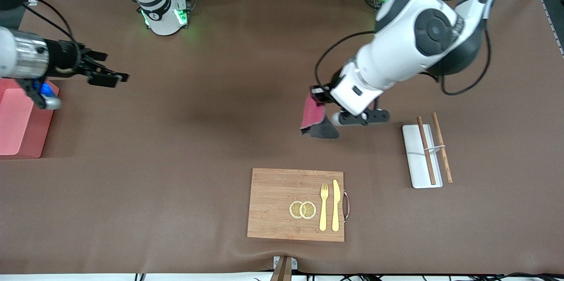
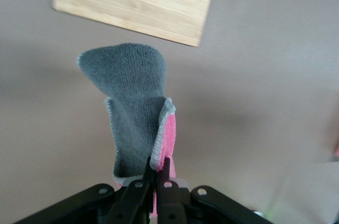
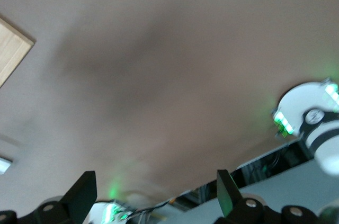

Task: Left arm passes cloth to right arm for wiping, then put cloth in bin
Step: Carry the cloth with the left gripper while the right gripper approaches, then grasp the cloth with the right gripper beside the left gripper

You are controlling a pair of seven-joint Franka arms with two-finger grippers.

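My right gripper will next grab the pink-and-grey cloth point(image 1: 319, 126) right beside my left gripper's fingers, so that it can take over the cloth to wipe the table.
My left gripper point(image 1: 318, 94) is shut on the cloth point(image 1: 313, 116), a maroon-red piece with a dark grey side that hangs from it over the bare table mat, above the wooden board's end. In the left wrist view the cloth point(image 2: 136, 102) shows grey with a pink edge, pinched between the two closed fingers point(image 2: 157, 173). My right gripper point(image 1: 115, 77) is open and empty, up in the air beside the pink bin point(image 1: 20, 127) at the right arm's end of the table. In the right wrist view its fingers point(image 3: 82, 192) stand wide apart over the mat.
A wooden board point(image 1: 282, 204) with a yellow fork, a knife and lemon slices lies near the front camera. A white oblong tray point(image 1: 421, 171) with brown chopsticks lies toward the left arm's end. The right arm's base point(image 1: 165, 12) stands along the top edge.
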